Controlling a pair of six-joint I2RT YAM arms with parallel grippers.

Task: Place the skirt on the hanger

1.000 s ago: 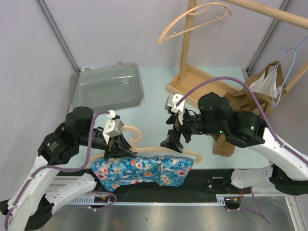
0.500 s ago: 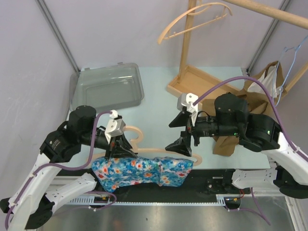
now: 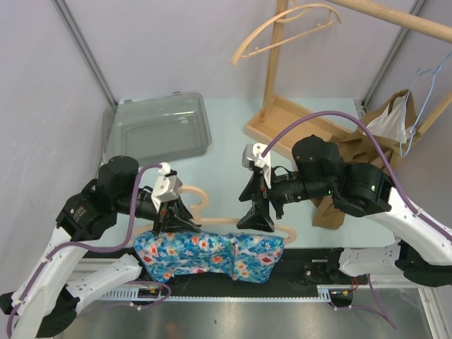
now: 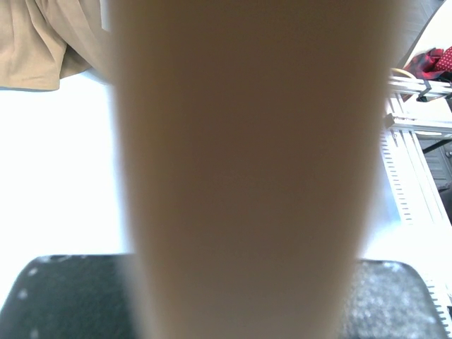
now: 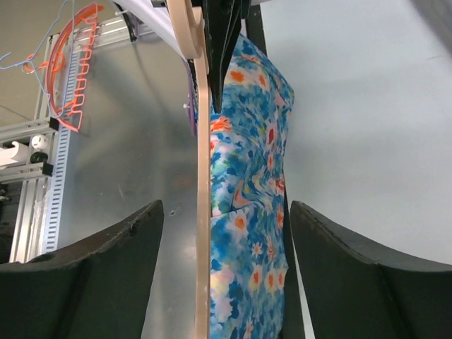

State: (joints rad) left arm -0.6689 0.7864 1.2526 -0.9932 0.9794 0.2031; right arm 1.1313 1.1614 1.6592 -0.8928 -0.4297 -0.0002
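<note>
I would leave the hanger and the skirt behind if I lifted my right gripper now, because its fingers are apart around the hanger bar [image 5: 203,212].
The blue floral skirt [image 3: 208,256] hangs folded over the lower bar of a pale wooden hanger [image 3: 200,198] at the table's near edge. My left gripper [image 3: 173,219] is shut on the hanger near its hook, and blurred wood [image 4: 247,169] fills the left wrist view. My right gripper [image 3: 256,215] is open over the skirt's right half. In the right wrist view its gripper [image 5: 226,212] straddles the hanger bar [image 5: 203,212] and the skirt [image 5: 251,212], with its fingers [image 5: 106,282] apart from both.
A clear plastic bin [image 3: 159,127] sits at the back left. A wooden rack [image 3: 296,120] with another wooden hanger [image 3: 282,28] stands at the back right. Beside it are a brown bag [image 3: 353,152] and a blue wire hanger [image 3: 424,85]. An orange wire hanger [image 5: 70,63] lies off the table.
My right gripper swung out to the right, then came back left over the hanger bar and skirt, its jaws narrowing. The skirt's right part has shifted slightly. The left arm holds still.
</note>
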